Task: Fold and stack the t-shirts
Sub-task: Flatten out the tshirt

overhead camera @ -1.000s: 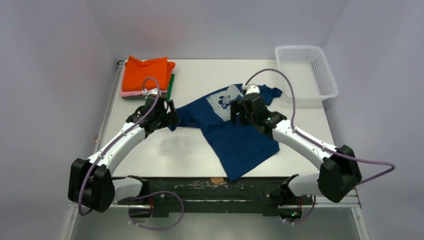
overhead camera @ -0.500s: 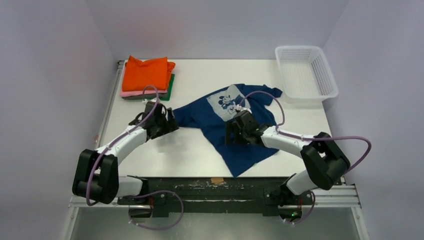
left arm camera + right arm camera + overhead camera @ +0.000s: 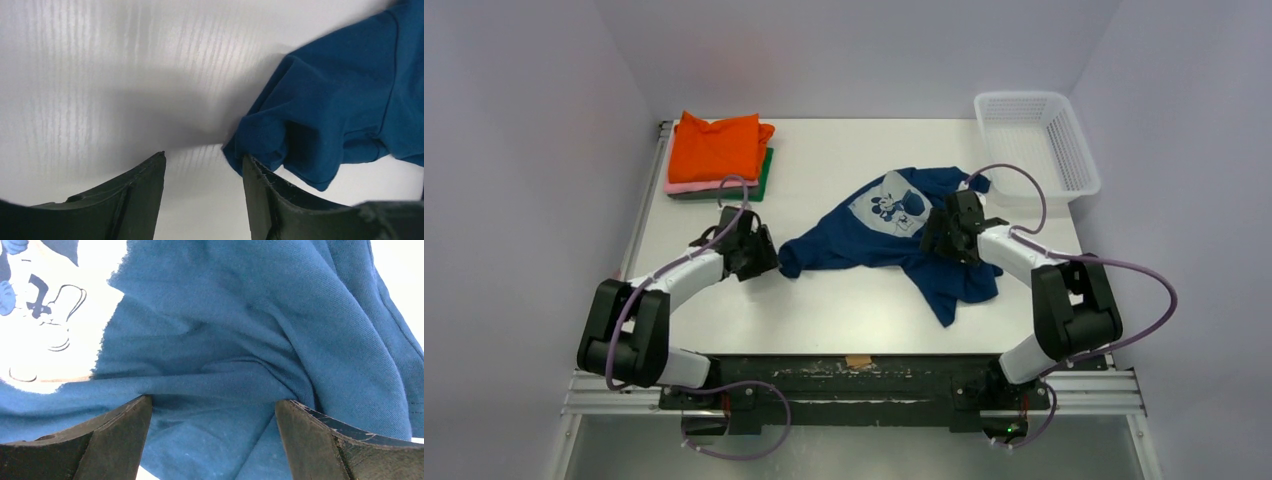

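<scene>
Next, my right gripper pinches the navy blue t-shirt's pointed front corner (image 3: 946, 321), so that both grippers get to spread it flat for folding.
A navy blue t-shirt (image 3: 894, 235) with a white cartoon print lies crumpled in the middle of the table. My left gripper (image 3: 764, 255) is open at the shirt's left tip; in the left wrist view the cloth (image 3: 330, 100) lies just beyond my right fingertip (image 3: 255, 175), with bare table between the jaws (image 3: 202, 157). My right gripper (image 3: 942, 228) is open over the shirt's right side; in its wrist view blue cloth (image 3: 215, 365) fills the gap (image 3: 214, 405). Folded shirts, orange (image 3: 717, 145) on pink and dark green, are stacked at the back left.
A white mesh basket (image 3: 1034, 148) stands at the back right corner. The table's left edge rail (image 3: 639, 230) runs beside the left arm. Bare table lies in front of the shirt.
The shirt has bunched up and shifted toward the back right. My right gripper moved from the shirt's middle to its right side. My left gripper drew slightly nearer and lower.
</scene>
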Available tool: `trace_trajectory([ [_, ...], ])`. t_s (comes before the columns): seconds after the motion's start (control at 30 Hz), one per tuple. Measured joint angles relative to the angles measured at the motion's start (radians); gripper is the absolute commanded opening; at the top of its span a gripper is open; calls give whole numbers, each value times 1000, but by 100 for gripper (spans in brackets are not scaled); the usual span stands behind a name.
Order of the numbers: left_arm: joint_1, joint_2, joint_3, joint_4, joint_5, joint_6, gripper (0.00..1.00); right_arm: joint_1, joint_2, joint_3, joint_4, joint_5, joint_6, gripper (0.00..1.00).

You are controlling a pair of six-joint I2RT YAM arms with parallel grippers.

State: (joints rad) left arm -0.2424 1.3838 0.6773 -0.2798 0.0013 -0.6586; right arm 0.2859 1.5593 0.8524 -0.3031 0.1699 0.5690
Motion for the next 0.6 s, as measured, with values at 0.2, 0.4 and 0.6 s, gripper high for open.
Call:
trace_trajectory([
  [0.2,0,37,-8,72,133,9,52,1,-90,2,-35,-3,-21,90],
  [0.4,-41,-2,-65,125,175,8,45,1,-235,-16,-43,0,-34,87],
  [0.6,-105,111,4,156,157,3,0,35,-379,-91,-94,9,-35,81],
])
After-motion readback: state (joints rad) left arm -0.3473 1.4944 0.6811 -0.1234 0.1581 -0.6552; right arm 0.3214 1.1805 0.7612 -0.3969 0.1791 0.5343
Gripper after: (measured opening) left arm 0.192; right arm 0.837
